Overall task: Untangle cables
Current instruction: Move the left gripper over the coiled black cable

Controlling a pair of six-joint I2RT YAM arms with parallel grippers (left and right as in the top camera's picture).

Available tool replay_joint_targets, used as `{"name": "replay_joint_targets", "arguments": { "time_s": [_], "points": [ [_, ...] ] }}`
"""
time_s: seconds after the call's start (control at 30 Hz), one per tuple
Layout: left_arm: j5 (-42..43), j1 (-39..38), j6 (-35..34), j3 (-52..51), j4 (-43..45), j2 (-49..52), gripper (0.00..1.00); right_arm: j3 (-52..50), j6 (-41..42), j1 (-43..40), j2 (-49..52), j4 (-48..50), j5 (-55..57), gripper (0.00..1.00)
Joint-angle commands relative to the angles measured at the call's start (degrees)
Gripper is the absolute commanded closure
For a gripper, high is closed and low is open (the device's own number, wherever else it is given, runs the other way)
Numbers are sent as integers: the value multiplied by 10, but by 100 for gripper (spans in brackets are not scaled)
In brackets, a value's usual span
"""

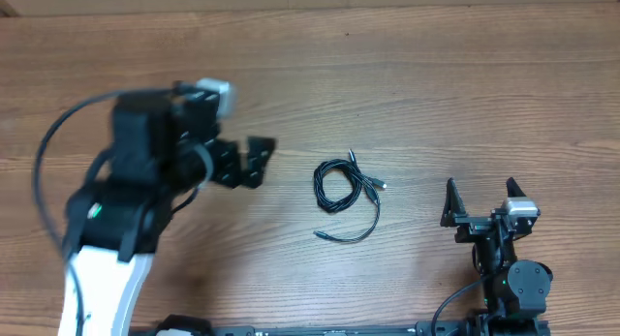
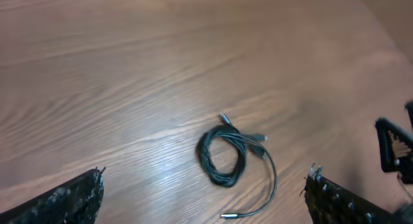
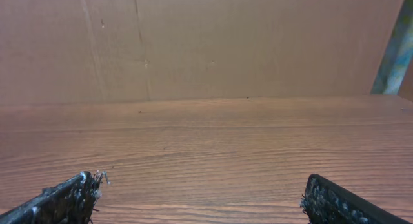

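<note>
The plug ends need to stay free to untangle. My left gripper should next grab the coiled cables by the bundle's side away from those ends.
The cables (image 1: 341, 190) lie in a small black coiled bundle on the wooden table, near the middle, with silver plug ends sticking out at the upper right and one loose end trailing toward the front. In the left wrist view the bundle (image 2: 222, 156) sits ahead of and between the fingers. My left gripper (image 1: 254, 160) is open and empty, to the left of the bundle and apart from it. My right gripper (image 1: 480, 198) is open and empty, to the right of the bundle near the table's front edge. The right wrist view shows no cables.
The wooden table (image 1: 465, 94) stretches around the bundle. A brown cardboard wall (image 3: 206, 43) stands behind the table's far edge. The right gripper's finger (image 2: 392, 146) shows at the right edge of the left wrist view.
</note>
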Motion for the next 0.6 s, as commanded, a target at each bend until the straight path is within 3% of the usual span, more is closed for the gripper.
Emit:
{"name": "replay_joint_targets", "arguments": {
  "time_s": [0.0, 0.57],
  "points": [
    [-44, -70, 19, 37, 18, 65, 1, -6, 2, -4, -5, 4, 7, 0],
    [-25, -108, -12, 37, 45, 298, 1, -6, 2, -4, -5, 4, 7, 0]
  ]
}}
